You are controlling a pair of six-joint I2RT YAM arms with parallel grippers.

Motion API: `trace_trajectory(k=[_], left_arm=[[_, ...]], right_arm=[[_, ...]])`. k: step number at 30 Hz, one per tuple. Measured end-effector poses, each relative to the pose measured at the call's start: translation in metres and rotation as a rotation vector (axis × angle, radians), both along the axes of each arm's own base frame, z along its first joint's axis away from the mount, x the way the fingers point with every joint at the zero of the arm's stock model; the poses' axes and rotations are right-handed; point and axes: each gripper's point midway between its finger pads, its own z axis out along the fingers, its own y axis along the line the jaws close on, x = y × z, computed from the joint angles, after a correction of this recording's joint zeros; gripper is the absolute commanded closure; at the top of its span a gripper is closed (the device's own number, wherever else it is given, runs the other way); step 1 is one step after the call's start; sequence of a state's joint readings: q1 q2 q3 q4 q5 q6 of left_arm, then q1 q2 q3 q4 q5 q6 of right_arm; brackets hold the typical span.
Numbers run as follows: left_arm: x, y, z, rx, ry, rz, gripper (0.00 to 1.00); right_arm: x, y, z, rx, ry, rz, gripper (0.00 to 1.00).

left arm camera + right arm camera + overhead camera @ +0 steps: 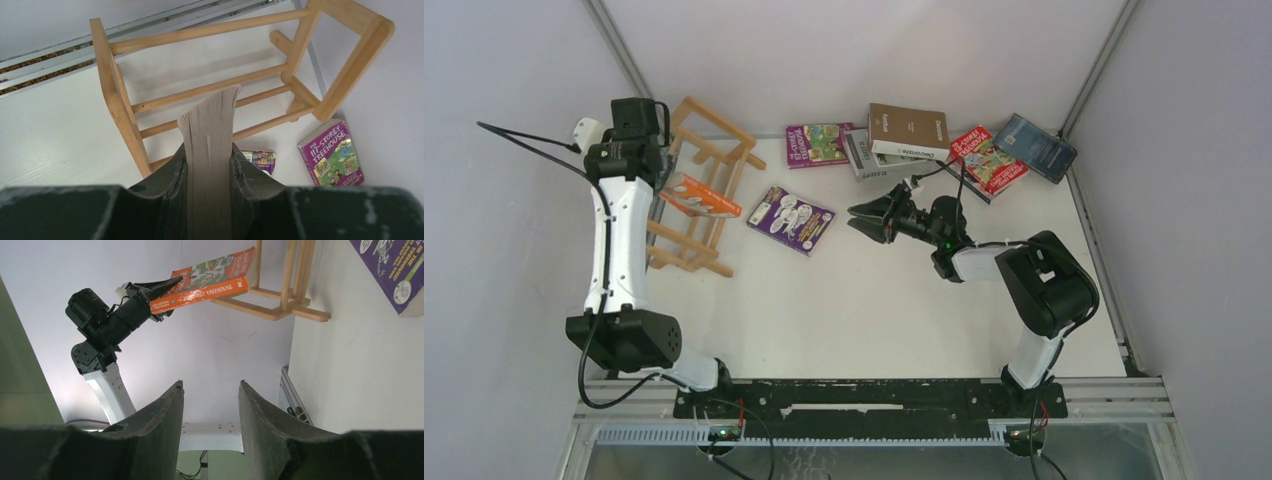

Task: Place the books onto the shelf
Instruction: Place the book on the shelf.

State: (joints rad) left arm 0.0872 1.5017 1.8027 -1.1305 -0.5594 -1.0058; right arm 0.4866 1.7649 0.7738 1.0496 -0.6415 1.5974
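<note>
The orange book [703, 197] hangs over mid-rail, short of the shelf's near frame [680, 241], so from here my left gripper should keep hold of the book, lower it about 8 cm and move it about 6 cm to the left before letting go.
My left gripper [667, 186] is shut on an orange book [703, 197], whose far end is still above the rails of the wooden shelf [710, 150] at the far left. In the left wrist view the book's page edge [210, 135] stands between the fingers, with the shelf [210, 90] behind it. The right wrist view shows the same orange book [205, 287] up against the shelf [280, 300]. My right gripper [862, 217] hangs open and empty just right of a purple book [791, 219] lying flat on the table.
Along the back lie a purple-green book [819, 144], a grey-white one [879, 162] with a brown one [909, 131] on top, a red one [989, 160] and a dark blue one [1035, 147]. White walls enclose the table on both sides.
</note>
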Motion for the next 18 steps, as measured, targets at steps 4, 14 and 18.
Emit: trace_trajectory(k=[4,14,18], left_arm=[[0.002,0.009,-0.008,-0.027,0.013,-0.003,1.0],[0.007,0.026,-0.033,-0.086,0.059,-0.034,1.0],[0.009,0.033,-0.04,-0.103,0.074,-0.039,1.0]], right_arm=[[0.004,0.009,-0.004,-0.025,-0.007,0.011,0.48],[0.016,0.064,0.036,-0.156,-0.259,0.091,0.48],[0.027,0.088,0.041,-0.255,-0.366,0.12,0.48]])
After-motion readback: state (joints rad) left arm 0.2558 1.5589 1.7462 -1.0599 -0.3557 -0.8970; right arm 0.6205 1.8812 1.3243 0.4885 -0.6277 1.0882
